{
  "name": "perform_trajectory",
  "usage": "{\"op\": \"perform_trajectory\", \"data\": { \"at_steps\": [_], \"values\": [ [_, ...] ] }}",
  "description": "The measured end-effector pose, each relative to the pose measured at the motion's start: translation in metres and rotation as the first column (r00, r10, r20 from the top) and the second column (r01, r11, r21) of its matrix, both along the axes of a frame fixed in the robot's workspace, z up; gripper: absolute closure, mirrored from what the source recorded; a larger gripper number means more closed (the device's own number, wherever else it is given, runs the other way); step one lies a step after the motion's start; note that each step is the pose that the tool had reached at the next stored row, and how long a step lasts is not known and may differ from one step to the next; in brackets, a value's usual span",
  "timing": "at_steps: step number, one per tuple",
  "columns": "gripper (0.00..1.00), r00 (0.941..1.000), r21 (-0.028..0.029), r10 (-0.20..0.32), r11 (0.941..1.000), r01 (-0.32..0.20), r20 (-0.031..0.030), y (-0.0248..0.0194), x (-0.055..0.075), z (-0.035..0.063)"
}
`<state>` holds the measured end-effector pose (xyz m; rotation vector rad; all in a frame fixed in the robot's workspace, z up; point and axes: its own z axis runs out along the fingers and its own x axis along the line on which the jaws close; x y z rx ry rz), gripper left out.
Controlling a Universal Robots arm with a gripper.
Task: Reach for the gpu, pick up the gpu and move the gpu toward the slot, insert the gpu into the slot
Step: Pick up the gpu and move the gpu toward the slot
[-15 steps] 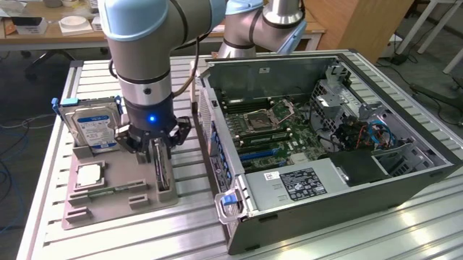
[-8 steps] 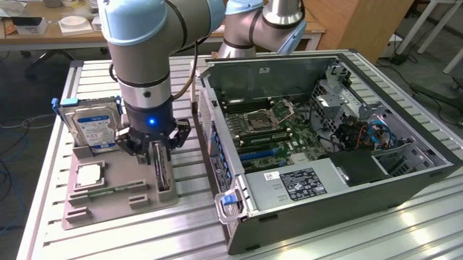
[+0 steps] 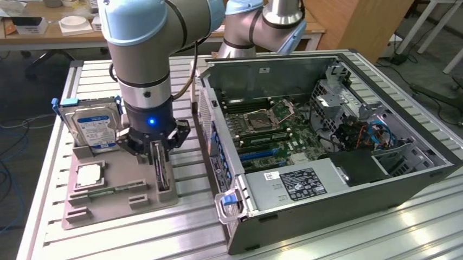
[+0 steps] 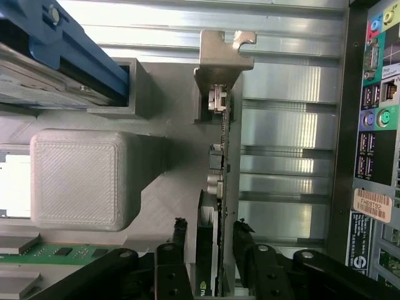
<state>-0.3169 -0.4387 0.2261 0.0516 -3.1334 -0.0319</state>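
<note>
My gripper takes hold of the GPU [image 4: 223, 156] by its body at the end opposite the metal bracket next, to insert it into the slot.
The gpu [image 3: 164, 174] stands on edge in a slot of the grey holder tray [image 3: 108, 208], on the exterior view's left of the computer case. In the wrist view the gpu [image 4: 223, 156] is a thin green edge with its silver bracket [image 4: 222, 53] at the far end. My gripper [image 3: 160, 157] is lowered over the card. The gripper [image 4: 210, 236] is open, one black finger on each side of the card, with small gaps showing. The blue expansion slot [image 3: 255, 155] lies on the motherboard inside the open case.
The blue-labelled hard drive [image 3: 92, 125] stands upright at the tray's back, and a memory stick [image 3: 110, 190] and a processor chip [image 3: 88, 174] lie on the tray. The open computer case [image 3: 405, 179] fills the exterior view's right; its rear ports [image 4: 375, 112] are close to the card.
</note>
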Motion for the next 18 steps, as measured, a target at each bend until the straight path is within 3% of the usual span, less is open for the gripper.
{"op": "perform_trajectory", "data": {
  "at_steps": [1, 2, 7, 9, 10, 18],
  "values": [
    [0.54, 1.0000, 0.0000, 0.000, 1.0000, 0.000, 0.0000, 0.0000, 0.0000, 0.0000],
    [0.61, 1.0000, 0.0000, 0.000, 1.0000, 0.000, -0.0001, 0.0000, 0.0000, 0.0000],
    [0.61, 1.0000, 0.0000, 0.000, 1.0000, 0.000, 0.0000, 0.0000, 0.0000, 0.0000],
    [0.63, 1.0000, 0.0000, 0.000, 1.0000, 0.000, 0.0000, 0.0000, 0.0000, 0.0000],
    [0.69, 1.0000, 0.0000, 0.000, 1.0000, 0.000, -0.0001, 0.0000, 0.0000, 0.0000],
    [0.74, 1.0000, 0.0000, 0.000, 1.0000, 0.000, -0.0001, 0.0000, 0.0000, -0.0002]
  ]
}}
